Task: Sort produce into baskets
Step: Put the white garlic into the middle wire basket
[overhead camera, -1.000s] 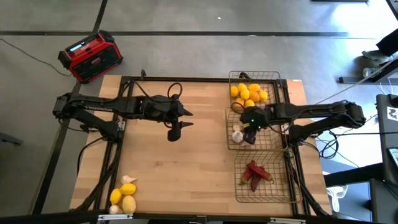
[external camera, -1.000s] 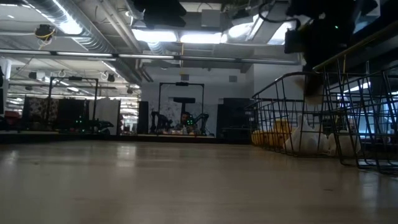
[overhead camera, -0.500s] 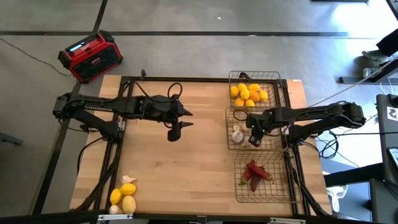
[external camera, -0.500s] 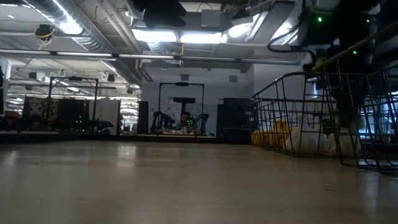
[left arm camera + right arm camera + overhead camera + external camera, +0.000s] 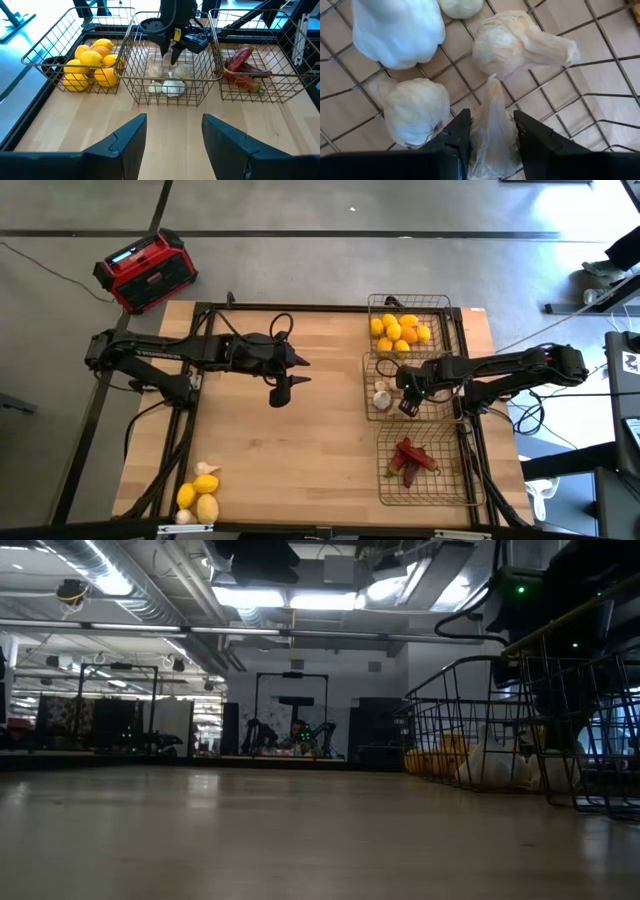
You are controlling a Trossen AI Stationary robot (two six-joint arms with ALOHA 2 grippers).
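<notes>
The garlic bulb [image 5: 494, 137] is low down next to other bulbs, so the robot's right gripper needs to let go of it.
Three wire baskets stand in a row along the table's right side. The far one [image 5: 383, 305] holds lemons [image 5: 398, 331], the middle one [image 5: 440, 414] garlic bulbs [image 5: 381, 394], and the near one [image 5: 455, 490] red chili peppers [image 5: 411, 457]. My right gripper [image 5: 407, 404] reaches down into the middle basket, shut on a garlic bulb [image 5: 492, 125] above other bulbs [image 5: 412, 112]. My left gripper [image 5: 282, 391] hangs open over the table's middle, its fingers [image 5: 127, 140] with nothing between them. Loose lemons and garlic [image 5: 197, 492] lie on the table at the near left corner. My right gripper pinches the garlic bulb by its two sides [image 5: 479, 131] between its two fingers [image 5: 454, 134]. It comes from above and points steeply down. The bulb's pointed tip [image 5: 492, 84] sticks out beyond the fingers toward the basket's floor. Whether it touches the floor I cannot tell.
A red-and-black radio [image 5: 145, 270] stands on the floor beyond the table's far left corner. Black frame rails [image 5: 185, 435] run along the table's sides. Bare wood [image 5: 300, 460] lies between the left arm and the baskets.
My right gripper has sunk into the middle basket with the garlic bulb, shifting a little toward the table's near right, and has rolled somewhat as it tipped further downward. Its grip on the bulb is unchanged.
</notes>
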